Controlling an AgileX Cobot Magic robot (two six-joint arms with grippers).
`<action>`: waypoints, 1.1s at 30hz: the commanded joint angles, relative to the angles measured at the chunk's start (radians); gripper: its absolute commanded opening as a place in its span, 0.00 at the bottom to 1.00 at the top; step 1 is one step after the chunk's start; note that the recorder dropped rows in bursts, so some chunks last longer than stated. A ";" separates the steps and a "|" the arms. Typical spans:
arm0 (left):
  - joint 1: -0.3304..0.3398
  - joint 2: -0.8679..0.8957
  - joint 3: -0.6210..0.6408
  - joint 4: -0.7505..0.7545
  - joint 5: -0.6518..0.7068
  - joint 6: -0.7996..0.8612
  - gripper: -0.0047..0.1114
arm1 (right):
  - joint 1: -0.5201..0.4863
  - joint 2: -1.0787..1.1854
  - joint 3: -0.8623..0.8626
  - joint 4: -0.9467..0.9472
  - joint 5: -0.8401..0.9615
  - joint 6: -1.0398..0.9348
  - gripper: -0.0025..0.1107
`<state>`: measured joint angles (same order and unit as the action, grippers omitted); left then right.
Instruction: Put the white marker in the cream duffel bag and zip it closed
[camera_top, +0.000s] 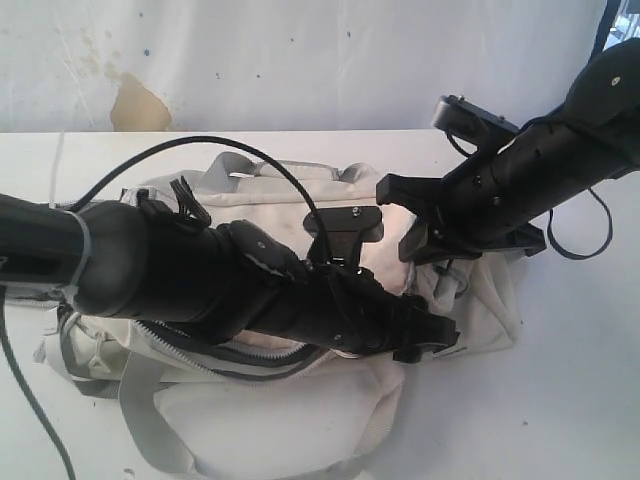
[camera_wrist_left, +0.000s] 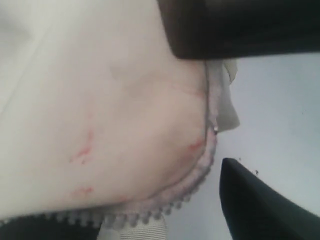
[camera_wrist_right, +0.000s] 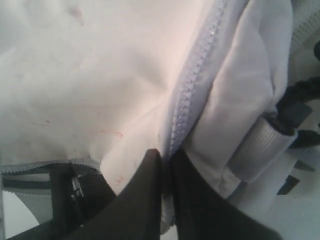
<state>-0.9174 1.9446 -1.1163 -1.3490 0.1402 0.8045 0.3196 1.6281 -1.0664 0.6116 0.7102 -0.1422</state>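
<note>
My left gripper should lower about 1 cm before it closes on the zipper. My fingertips are sideways over the cream fabric (camera_wrist_left: 125, 135), at an angle to the zipper teeth.
The cream duffel bag (camera_top: 280, 195) lies on the white table (camera_top: 570, 400), its zipper (camera_top: 190, 352) gaping along the near side over dark lining. The white marker is not in any view. My left gripper (camera_top: 435, 340) reaches across the bag to its right end. It stands open, one finger (camera_wrist_left: 255, 200) beside the bag's (camera_wrist_left: 100, 100) zipper teeth (camera_wrist_left: 200, 170). My right gripper (camera_top: 420, 248) comes down from the upper right. Its fingers are shut (camera_wrist_right: 166, 156) on the zipper trim (camera_wrist_right: 192, 85) of the bag (camera_wrist_right: 75, 75).
A grey webbing strap (camera_top: 150, 430) trails off the bag toward the front edge. A black cable (camera_top: 200, 142) arcs over the left arm. Behind the table hangs a stained white backdrop (camera_top: 140, 105). A dark part (camera_wrist_left: 240, 25) of the other arm fills the left wrist view's upper edge.
</note>
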 joint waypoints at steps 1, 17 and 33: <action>-0.004 0.039 -0.037 0.006 0.054 0.007 0.64 | -0.001 -0.010 -0.007 0.014 0.021 -0.012 0.02; -0.004 0.058 -0.101 -0.008 -0.052 0.033 0.50 | -0.001 -0.010 -0.007 0.012 0.033 -0.014 0.02; -0.004 0.087 -0.102 -0.008 0.039 0.051 0.41 | -0.001 -0.010 -0.008 0.012 0.027 -0.014 0.02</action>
<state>-0.9174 2.0246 -1.2044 -1.3509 0.1986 0.8398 0.3196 1.6281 -1.0664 0.6098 0.7246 -0.1422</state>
